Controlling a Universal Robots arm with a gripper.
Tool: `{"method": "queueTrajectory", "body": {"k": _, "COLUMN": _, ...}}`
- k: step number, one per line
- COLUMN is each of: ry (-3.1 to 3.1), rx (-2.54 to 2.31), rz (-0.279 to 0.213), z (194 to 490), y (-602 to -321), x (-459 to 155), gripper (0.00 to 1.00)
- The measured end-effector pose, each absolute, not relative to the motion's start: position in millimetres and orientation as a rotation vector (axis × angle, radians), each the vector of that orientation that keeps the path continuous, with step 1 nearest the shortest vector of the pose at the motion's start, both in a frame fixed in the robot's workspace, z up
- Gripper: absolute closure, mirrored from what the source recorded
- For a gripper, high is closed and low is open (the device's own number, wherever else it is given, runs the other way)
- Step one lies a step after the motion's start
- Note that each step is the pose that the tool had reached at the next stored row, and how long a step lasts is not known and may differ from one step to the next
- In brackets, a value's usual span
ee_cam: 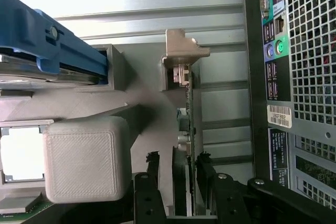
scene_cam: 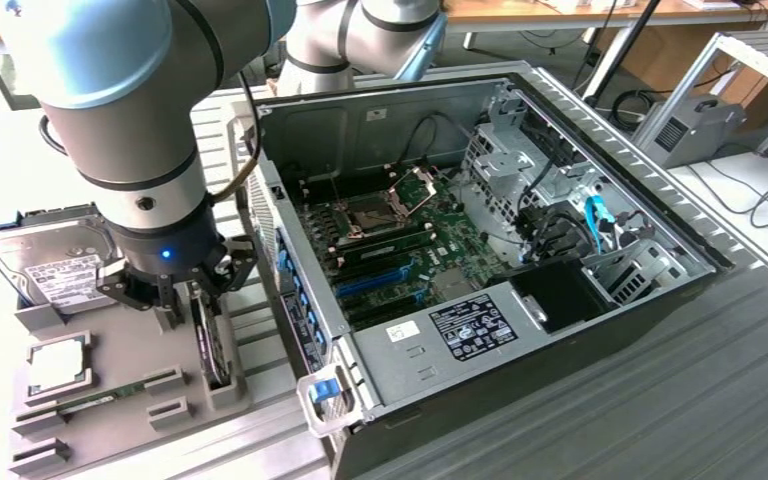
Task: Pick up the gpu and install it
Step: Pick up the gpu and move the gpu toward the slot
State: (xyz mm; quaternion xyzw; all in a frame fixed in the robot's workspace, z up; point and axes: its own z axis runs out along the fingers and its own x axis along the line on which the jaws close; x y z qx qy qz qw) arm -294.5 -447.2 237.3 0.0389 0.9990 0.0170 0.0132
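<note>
My gripper should next grab the GPU by its long exposed edge (ee_cam: pixel 192 167), so that the GPU's silver bracket (ee_cam: pixel 182 50) stays free for the GPU to be installed in the case.
The gpu (scene_cam: pixel 212 345) stands on edge in a slot of the grey holder (scene_cam: pixel 117 340), at the exterior view's left beside the open computer case (scene_cam: pixel 491 250). In the wrist view the gpu (ee_cam: pixel 189 108) appears edge-on as a thin green card with its silver end bracket (ee_cam: pixel 181 51) at the far end. My gripper (scene_cam: pixel 177 290) is low over the card. In the wrist view the gripper (ee_cam: pixel 177 174) is open and its black fingers (ee_cam: pixel 152 174) straddle the card, with a gap showing on at least one side.
On the same holder lie a hard drive (scene_cam: pixel 44 260) in a blue frame (ee_cam: pixel 52 51), a processor (scene_cam: pixel 57 365) and a memory strip (scene_cam: pixel 104 395). A grey block (ee_cam: pixel 86 158) rises close to the fingers. The case's rear panel (ee_cam: pixel 294 77) is close by. Blue card slots (scene_cam: pixel 377 280) lie inside.
</note>
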Motion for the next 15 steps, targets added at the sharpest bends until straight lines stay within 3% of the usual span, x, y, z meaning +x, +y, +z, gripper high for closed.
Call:
{"method": "queueTrajectory", "body": {"k": 4, "ry": 3.112, "rx": 0.121, "rz": 0.053, "z": 237.3, "y": -447.2, "x": -294.5, "gripper": 0.59}}
{"method": "queueTrajectory", "body": {"k": 6, "ry": 3.112, "rx": 0.121, "rz": 0.053, "z": 237.2, "y": -447.2, "x": -294.5, "gripper": 0.71}}
{"method": "queueTrajectory", "body": {"k": 15, "ry": 3.112, "rx": 0.121, "rz": 0.053, "z": 237.3, "y": -447.2, "x": -294.5, "gripper": 0.71}}
